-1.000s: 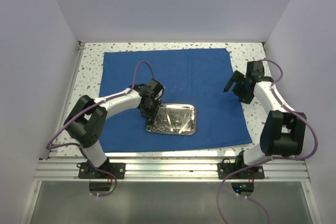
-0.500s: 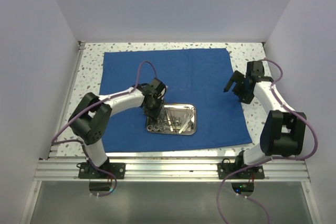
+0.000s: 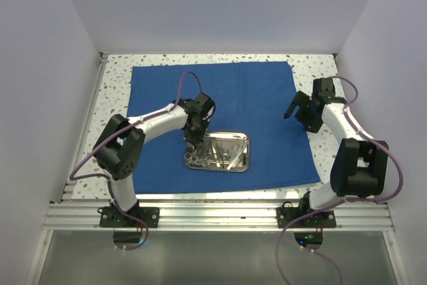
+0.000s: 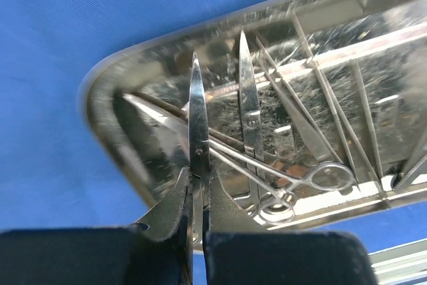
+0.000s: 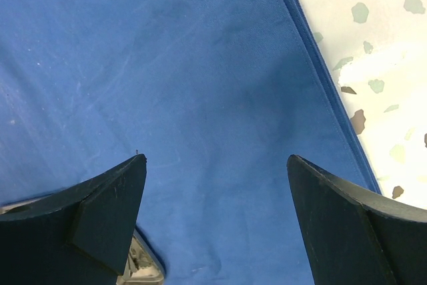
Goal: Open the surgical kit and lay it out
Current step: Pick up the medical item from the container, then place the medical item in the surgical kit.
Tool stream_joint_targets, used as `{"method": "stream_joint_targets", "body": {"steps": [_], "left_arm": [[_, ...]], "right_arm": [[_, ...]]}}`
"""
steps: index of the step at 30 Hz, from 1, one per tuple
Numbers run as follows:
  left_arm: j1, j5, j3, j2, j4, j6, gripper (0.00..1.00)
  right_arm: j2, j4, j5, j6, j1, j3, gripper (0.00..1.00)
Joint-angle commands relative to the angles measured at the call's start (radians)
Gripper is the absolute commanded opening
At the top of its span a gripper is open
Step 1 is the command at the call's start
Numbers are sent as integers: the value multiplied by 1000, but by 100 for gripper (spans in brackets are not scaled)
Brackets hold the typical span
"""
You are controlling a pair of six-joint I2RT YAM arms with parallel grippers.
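My left gripper is holding the steel scissors (image 4: pixel 198 115) between its fingers just behind the pivot (image 4: pixel 198 177), so the scissors would come up away from the tray if I lifted now.
The royal-blue drape (image 3: pixel 220 91) lies spread flat on the table. The steel tray (image 3: pixel 241 163) sits on its near middle with several thin steel instruments (image 3: pixel 223 151) in it. My left gripper (image 3: pixel 195 137) is over the tray's left end, shut on a pair of steel scissors (image 4: pixel 198 115) whose blades point away from the fingers, above the tray (image 4: pixel 120 88). Forceps with ring handles (image 4: pixel 320 178) and other thin tools lie in the tray below. My right gripper (image 3: pixel 297 111) is open and empty above the drape's right edge (image 5: pixel 200 98).
Speckled white tabletop (image 3: pixel 113 78) borders the drape on the left, back and right (image 5: pixel 373 65). White walls enclose the table on three sides. A corner of the tray (image 5: pixel 140 268) shows at the bottom left of the right wrist view.
My left arm has swung its wrist a little right and away over the tray's left end, elbow shifting right. The right arm has not moved.
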Motion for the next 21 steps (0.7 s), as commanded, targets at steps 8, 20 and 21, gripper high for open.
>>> {"method": "stream_joint_targets", "body": {"steps": [8,20,21], "left_arm": [[106,-91,418,41,-166,81,0],[334,-126,640,271,-14,170,0],[341,-135,657,285,-5,175,0]], "right_arm": [[4,-23,16,-17,-1,59,90],[-5,-12,-7,-4,-1,41,90],[-5,-11,-9,-4,-1,36,90]]}}
